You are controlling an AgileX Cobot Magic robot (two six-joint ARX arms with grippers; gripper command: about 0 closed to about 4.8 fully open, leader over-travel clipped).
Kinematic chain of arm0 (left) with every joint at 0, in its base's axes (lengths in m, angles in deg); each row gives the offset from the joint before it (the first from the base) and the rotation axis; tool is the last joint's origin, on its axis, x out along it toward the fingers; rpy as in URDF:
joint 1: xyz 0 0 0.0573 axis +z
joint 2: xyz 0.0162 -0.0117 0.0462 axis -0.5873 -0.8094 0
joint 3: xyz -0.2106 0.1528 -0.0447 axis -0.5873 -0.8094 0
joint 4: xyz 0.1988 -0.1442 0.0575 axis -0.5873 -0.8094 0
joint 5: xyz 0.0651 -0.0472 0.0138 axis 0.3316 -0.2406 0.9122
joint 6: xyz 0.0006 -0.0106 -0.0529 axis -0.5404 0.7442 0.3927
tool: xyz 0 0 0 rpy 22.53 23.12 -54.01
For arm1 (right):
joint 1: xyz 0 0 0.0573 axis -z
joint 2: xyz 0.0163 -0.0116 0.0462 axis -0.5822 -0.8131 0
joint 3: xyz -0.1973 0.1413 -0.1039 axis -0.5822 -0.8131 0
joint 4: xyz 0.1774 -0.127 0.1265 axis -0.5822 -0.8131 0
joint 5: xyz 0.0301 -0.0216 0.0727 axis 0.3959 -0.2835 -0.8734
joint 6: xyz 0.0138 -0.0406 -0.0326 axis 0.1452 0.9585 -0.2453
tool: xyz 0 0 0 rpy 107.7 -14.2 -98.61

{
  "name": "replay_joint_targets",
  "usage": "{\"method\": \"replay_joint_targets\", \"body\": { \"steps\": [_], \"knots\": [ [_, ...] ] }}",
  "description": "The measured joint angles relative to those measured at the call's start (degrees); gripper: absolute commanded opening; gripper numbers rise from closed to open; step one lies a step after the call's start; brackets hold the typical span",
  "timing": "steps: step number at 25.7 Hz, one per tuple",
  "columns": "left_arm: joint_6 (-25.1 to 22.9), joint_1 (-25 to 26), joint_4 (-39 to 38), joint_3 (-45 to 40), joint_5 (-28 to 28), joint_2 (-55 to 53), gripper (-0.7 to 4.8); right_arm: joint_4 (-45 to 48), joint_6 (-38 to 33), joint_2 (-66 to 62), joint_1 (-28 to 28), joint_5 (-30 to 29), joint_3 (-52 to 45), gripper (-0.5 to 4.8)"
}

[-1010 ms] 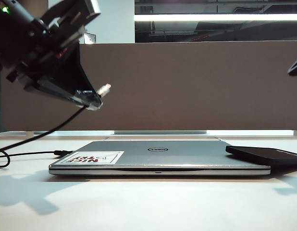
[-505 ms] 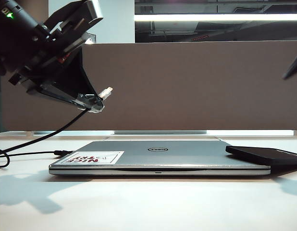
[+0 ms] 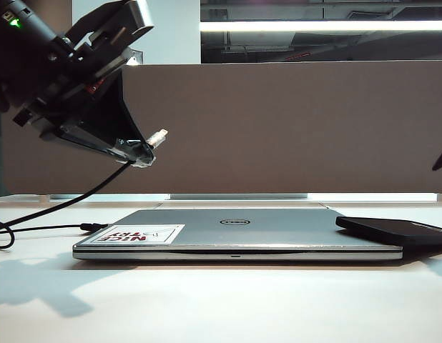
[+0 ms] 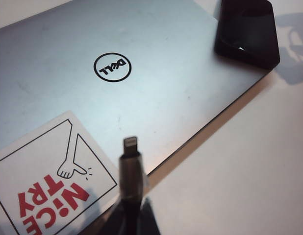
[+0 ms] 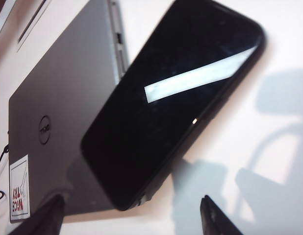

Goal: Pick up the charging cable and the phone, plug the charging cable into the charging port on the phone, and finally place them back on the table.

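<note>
My right gripper reaches the black phone next and grips its glossy screen and back. This leaves its charging port free for the charging cable (image 3: 78,194).
My left gripper (image 3: 137,152) hangs in the air at the left, above the table (image 3: 221,300). It is shut on the charging cable (image 3: 78,194), whose silver-white plug tip (image 4: 130,145) sticks out past the gripper (image 4: 133,218). The cable sags down to the table at the far left. The phone (image 3: 393,230) is black and glossy and lies flat, partly on the laptop's right corner. My right gripper (image 5: 132,220) hovers over the phone (image 5: 176,98), open wide, its dark fingertips (image 5: 215,220) on either side of the phone's near end, not touching it. The charging port cannot be made out.
A closed silver Dell laptop (image 3: 235,232) with a red-lettered sticker (image 3: 139,234) lies mid-table. A second thin black cord with a black plug (image 3: 89,227) lies by the laptop's left side. A tall grey-brown divider panel (image 3: 292,128) stands behind.
My right gripper has opened wide, and its tip at the right edge of the exterior view has come down towards the phone. The left gripper holds the cable almost still.
</note>
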Motion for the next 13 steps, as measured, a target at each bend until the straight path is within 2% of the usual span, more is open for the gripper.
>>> {"method": "replay_joint_targets", "body": {
  "steps": [5, 13],
  "knots": [
    [0.00, 0.00, -0.02, 0.00, -0.02, 0.00, -0.06, 5.90, -1.36, -7.89, 1.55, -6.93, 0.22, 3.78],
    [0.00, -0.02, 0.00, 0.00, 0.00, 0.00, -0.06, 11.39, -1.57, -14.36, 1.57, -6.82, 0.26, 3.77]
  ]
}}
